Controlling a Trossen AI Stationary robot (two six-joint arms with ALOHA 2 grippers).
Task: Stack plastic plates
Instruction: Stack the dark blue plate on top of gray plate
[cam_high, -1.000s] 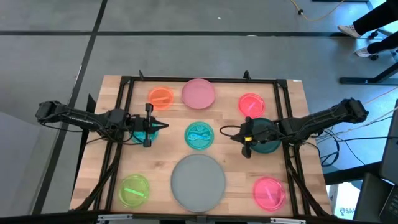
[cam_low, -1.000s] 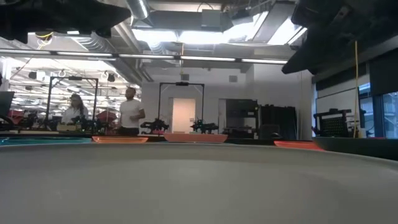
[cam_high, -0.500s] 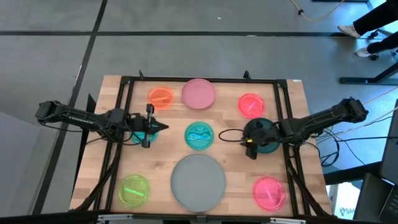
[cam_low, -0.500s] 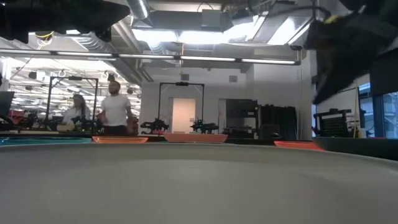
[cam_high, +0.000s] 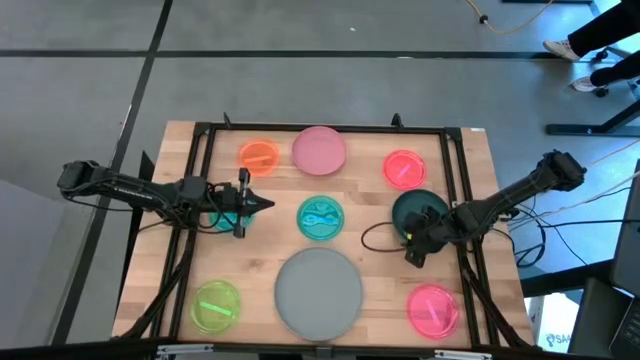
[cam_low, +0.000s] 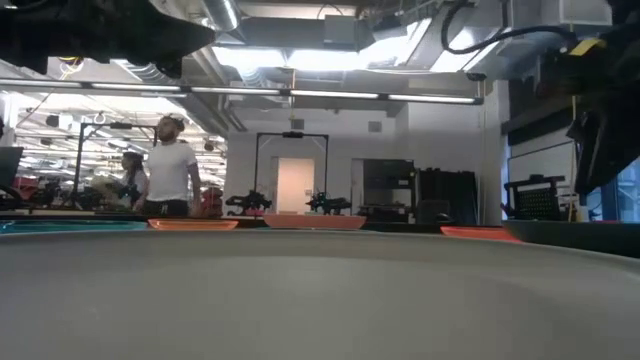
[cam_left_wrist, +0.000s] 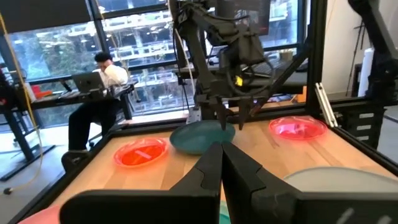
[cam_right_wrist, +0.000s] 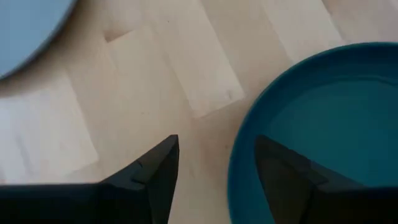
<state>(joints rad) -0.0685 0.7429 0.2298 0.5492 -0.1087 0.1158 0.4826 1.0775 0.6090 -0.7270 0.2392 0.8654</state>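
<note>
The right gripper grabs the dark teal plate by its rim (cam_right_wrist: 239, 137) next, to stack that plate onto the big grey plate.
The dark teal plate (cam_high: 420, 213) lies flat on the table at the right. My right gripper (cam_high: 411, 251) is open and tipped down at the plate's near rim (cam_right_wrist: 239, 155): one finger (cam_right_wrist: 158, 171) stands over the wood outside it, the other (cam_right_wrist: 283, 174) over its inside. My left gripper (cam_high: 262, 205) is shut and holds nothing, hovering level at the left above a small teal plate (cam_high: 222, 219) that the arm partly hides. The big grey plate (cam_high: 318, 290) lies at the near middle. My right gripper comes at the dark teal plate's near rim from above with a finger on either side of it; I cannot tell whether either finger touches the plate. The plate lies flat on the table.
Other plates lie flat around the table: orange (cam_high: 259, 156), pale pink (cam_high: 319, 150) and hot-pink (cam_high: 403, 168) along the far side, a teal one (cam_high: 320, 218) in the middle, lime-green (cam_high: 216, 305) and hot-pink (cam_high: 432, 308) at the near corners. A black frame (cam_high: 320, 128) borders the table.
My right gripper has gone toward the table's near edge, from beyond the dark teal plate's left edge to its near rim, tipped downward and opened. The plate has stayed in place. A person has walked across the room beyond the table.
</note>
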